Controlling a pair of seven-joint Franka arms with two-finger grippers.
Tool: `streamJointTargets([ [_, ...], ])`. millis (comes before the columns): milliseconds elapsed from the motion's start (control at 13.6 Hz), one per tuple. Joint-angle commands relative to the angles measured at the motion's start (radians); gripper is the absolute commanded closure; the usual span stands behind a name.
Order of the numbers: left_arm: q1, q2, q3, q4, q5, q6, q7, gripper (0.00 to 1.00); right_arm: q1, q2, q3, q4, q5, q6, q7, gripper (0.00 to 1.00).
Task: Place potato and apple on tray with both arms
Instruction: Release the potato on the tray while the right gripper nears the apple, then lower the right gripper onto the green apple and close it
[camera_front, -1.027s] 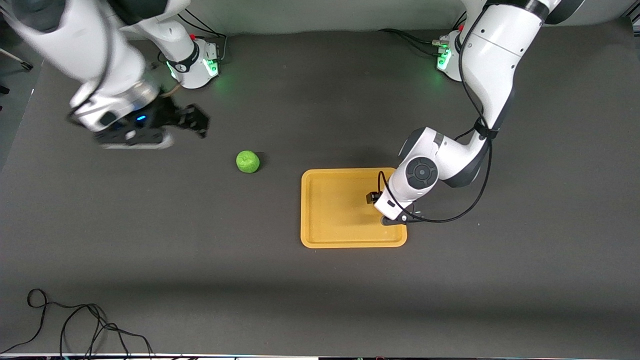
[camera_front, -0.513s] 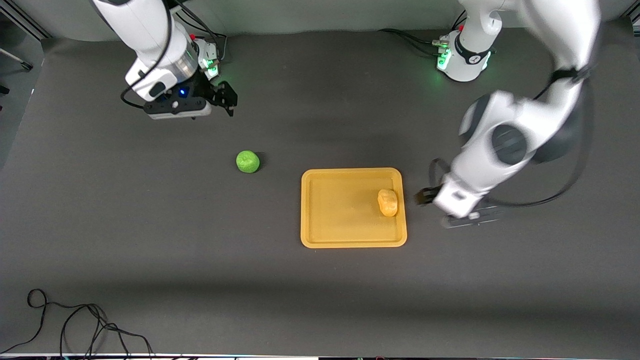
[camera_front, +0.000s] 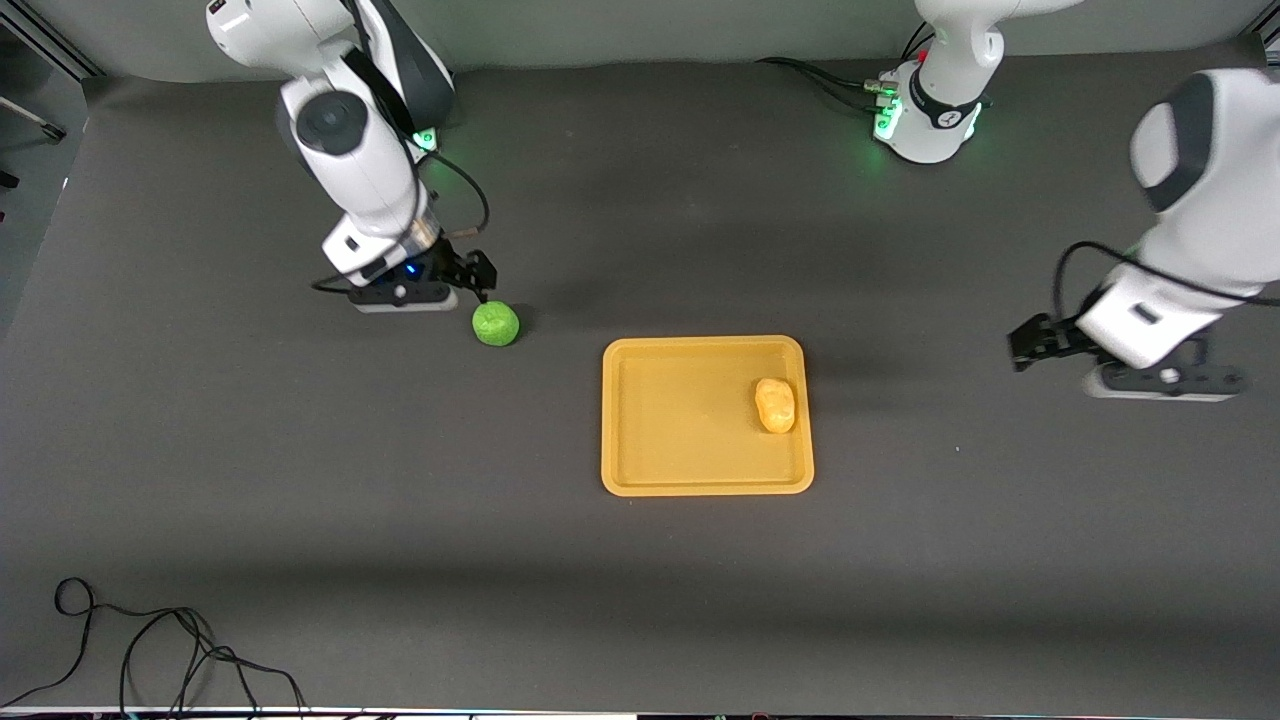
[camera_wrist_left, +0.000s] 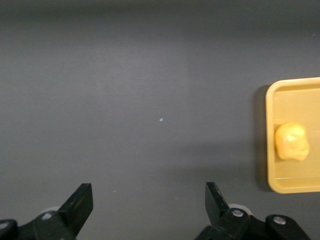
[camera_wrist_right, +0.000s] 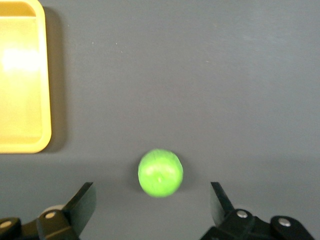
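Note:
My right gripper grips the round sides of the apple next, to place the green apple (camera_front: 496, 323) on the yellow-orange tray (camera_front: 660, 470).
The yellow-orange potato (camera_front: 775, 405) lies in the yellow-orange tray (camera_front: 660, 470), near the rim toward the left arm's end; both show in the left wrist view, potato (camera_wrist_left: 291, 141) and tray (camera_wrist_left: 295, 102). The green apple (camera_front: 496, 323) sits on the table beside the tray, toward the right arm's end. My right gripper (camera_front: 478, 278) is open and empty just above the apple, which lies a little ahead of its jaws in the right wrist view (camera_wrist_right: 160, 172). My left gripper (camera_front: 1025, 345) is open and empty over bare table past the tray toward the left arm's end.
The table is a dark mat. A black cable (camera_front: 150, 650) loops at the corner nearest the front camera toward the right arm's end. The arm bases (camera_front: 925, 110) glow green along the table's edge farthest from the front camera. A corner of the tray (camera_wrist_right: 22, 75) shows in the right wrist view.
My left gripper has let go of the potato in the tray and swung away toward the left arm's end. My right gripper has come down toward the apple.

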Motion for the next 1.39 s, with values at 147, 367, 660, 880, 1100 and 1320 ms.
streamJointTargets([
  [147,0.013,-0.041,-0.009,0.027,0.004,-0.078,0.016,0.0,0.013,0.218,-0.005,-0.118,-0.013,0.39,0.1,0.0],
  [367,0.013,-0.002,-0.01,0.133,0.004,-0.227,0.024,0.0,0.031,0.251,-0.003,-0.134,-0.012,0.409,0.133,0.0],
  [660,0.015,0.001,-0.01,0.156,-0.012,-0.251,0.027,0.0,0.039,0.287,0.0,-0.145,-0.01,0.407,0.134,0.0],
  [880,0.013,0.001,-0.012,0.156,-0.014,-0.243,0.03,0.0,0.04,0.292,0.0,-0.157,-0.01,0.407,0.14,0.01],
  [1100,0.013,0.002,-0.012,0.153,-0.017,-0.235,0.03,0.0,0.039,0.265,0.0,-0.155,-0.01,0.381,0.14,0.35],
  [1320,0.015,0.007,-0.009,0.152,-0.051,-0.235,0.03,0.0,0.037,0.13,-0.011,-0.096,-0.001,0.188,0.131,0.38],
])
